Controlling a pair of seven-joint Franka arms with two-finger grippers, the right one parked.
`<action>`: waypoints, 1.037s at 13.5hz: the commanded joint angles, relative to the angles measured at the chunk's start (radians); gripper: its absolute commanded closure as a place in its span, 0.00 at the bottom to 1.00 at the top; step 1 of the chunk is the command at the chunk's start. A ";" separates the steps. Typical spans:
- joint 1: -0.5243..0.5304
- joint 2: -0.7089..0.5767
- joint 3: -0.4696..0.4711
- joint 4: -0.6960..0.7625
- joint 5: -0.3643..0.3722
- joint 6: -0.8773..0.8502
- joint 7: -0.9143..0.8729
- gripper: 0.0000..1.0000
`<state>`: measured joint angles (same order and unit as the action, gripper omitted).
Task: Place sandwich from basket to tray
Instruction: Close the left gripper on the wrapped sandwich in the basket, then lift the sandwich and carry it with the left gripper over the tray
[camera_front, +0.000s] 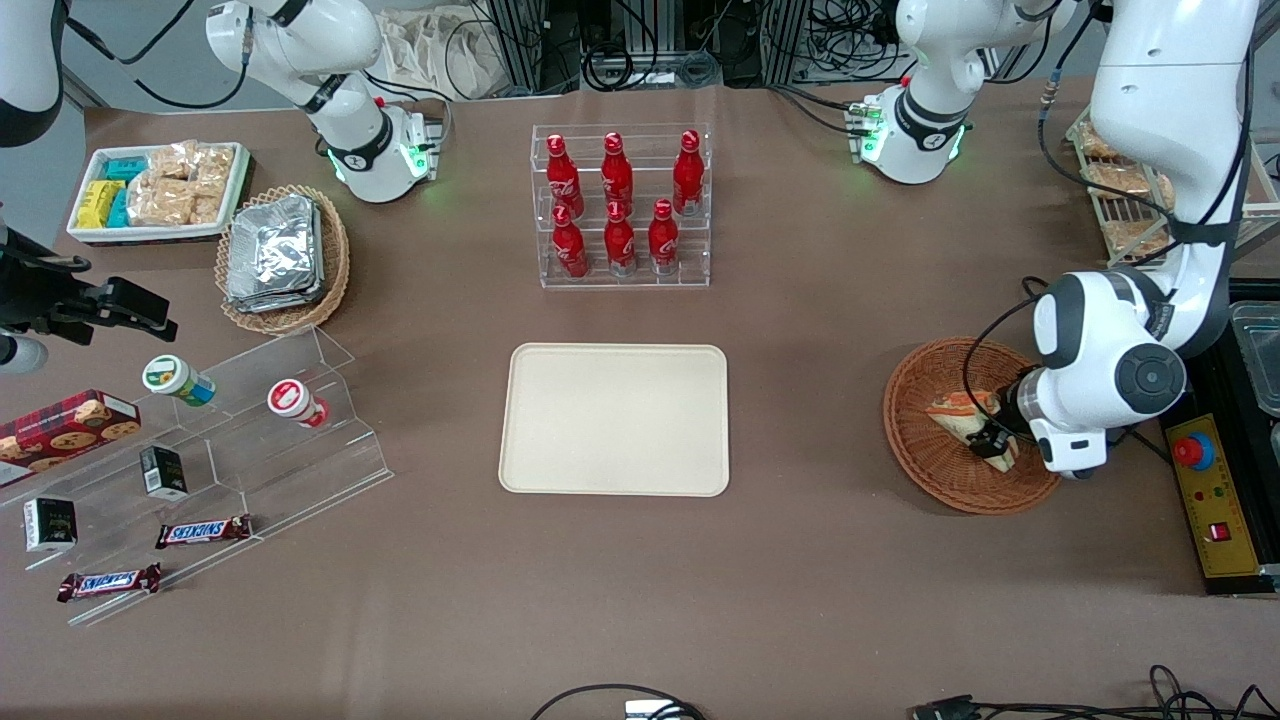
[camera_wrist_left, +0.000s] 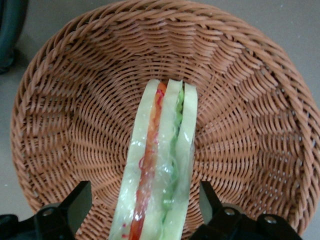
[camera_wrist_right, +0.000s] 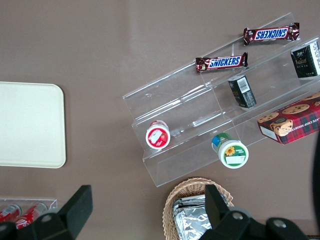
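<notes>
Next, my left gripper will grab the sandwich by its film-wrapped end (camera_front: 1000, 455) to place it on the cream tray (camera_front: 615, 420).
The sandwich (camera_front: 957, 410) is a wrapped triangular wedge lying in the reddish-brown wicker basket (camera_front: 920, 455) toward the working arm's end of the table. My left gripper (camera_front: 995, 440) is down inside the basket, at the end of the sandwich nearer the front camera. In the left wrist view the sandwich (camera_wrist_left: 160, 165) stands on edge, showing orange-red and green filling, on the basket's weave (camera_wrist_left: 65, 100). The gripper (camera_wrist_left: 145, 205) is open, one finger on each side of the sandwich with small gaps. The cream tray (camera_front: 615, 420) lies flat at the table's middle, bare.
A clear rack of red bottles (camera_front: 622, 205) stands farther from the front camera than the tray. A stepped acrylic shelf with snacks (camera_front: 220, 430), a tan basket of foil packets (camera_front: 283, 258) and a white snack bin (camera_front: 160, 190) lie toward the parked arm's end. A yellow control box (camera_front: 1205, 490) sits beside the basket.
</notes>
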<state>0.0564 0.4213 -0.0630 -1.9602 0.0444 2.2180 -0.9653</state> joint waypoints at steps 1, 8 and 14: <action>-0.004 0.005 -0.001 0.027 0.022 0.003 -0.050 1.00; -0.010 0.007 -0.008 0.312 0.003 -0.292 -0.035 1.00; -0.027 0.016 -0.158 0.463 0.015 -0.354 0.130 1.00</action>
<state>0.0324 0.4212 -0.1668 -1.5380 0.0450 1.8850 -0.9304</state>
